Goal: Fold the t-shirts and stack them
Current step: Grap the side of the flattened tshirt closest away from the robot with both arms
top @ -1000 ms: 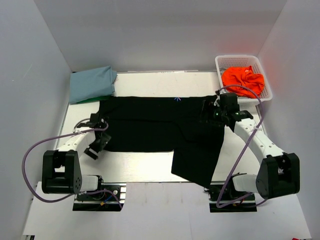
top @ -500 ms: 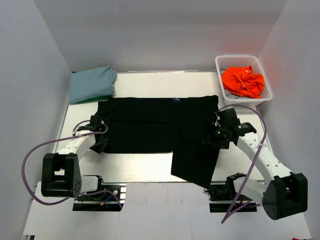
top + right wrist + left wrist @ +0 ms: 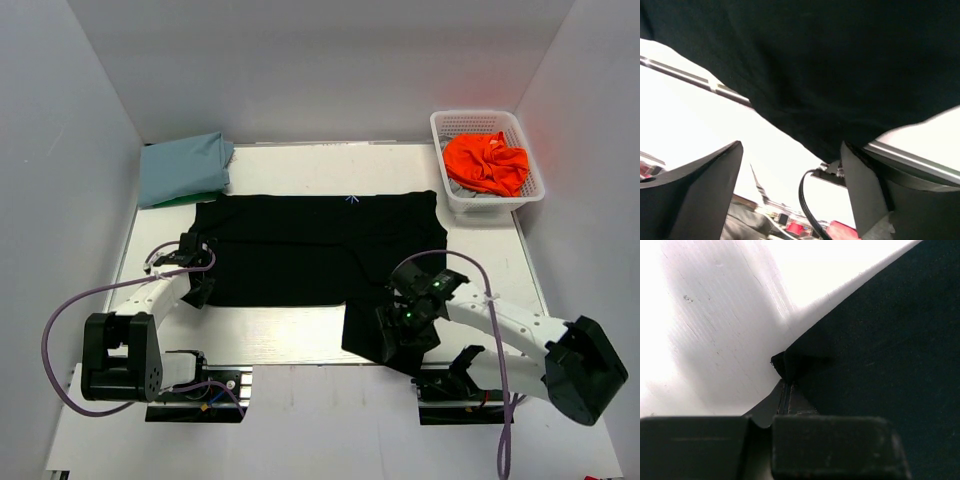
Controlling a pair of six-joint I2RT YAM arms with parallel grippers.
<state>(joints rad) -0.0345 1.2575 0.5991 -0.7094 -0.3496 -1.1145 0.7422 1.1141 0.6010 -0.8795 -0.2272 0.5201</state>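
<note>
I should next grab the black t-shirt's flap [image 3: 398, 364] [image 3: 804, 131] with my right gripper where it hangs over the front edge of the table, to fold the black t-shirt's near side toward its far side.
The large black t-shirt [image 3: 300, 250] lies spread across the table, and one flap [image 3: 385, 325] hangs over the front edge. My left gripper [image 3: 200, 287] is at its near left corner and shut on that corner [image 3: 785, 362]; the pinched cloth shows just past the closed fingertips [image 3: 784, 392]. My right gripper [image 3: 402, 338] hovers open at the hanging flap, with black cloth [image 3: 805, 75] just beyond its spread fingers [image 3: 791, 147]. A folded light blue t-shirt [image 3: 183, 167] rests on a green one [image 3: 190, 199] at the far left. An orange t-shirt [image 3: 486, 162] lies crumpled in the basket.
The white mesh basket [image 3: 530, 192] stands at the far right corner. White walls enclose the table [image 3: 280, 325] on three sides. The metal front edge of the table [image 3: 700, 82] runs close under my right gripper. Cables loop from both arms.
My left gripper shut on the shirt's near left corner. My right arm swung from the shirt's far right side down to the flap at the front edge.
</note>
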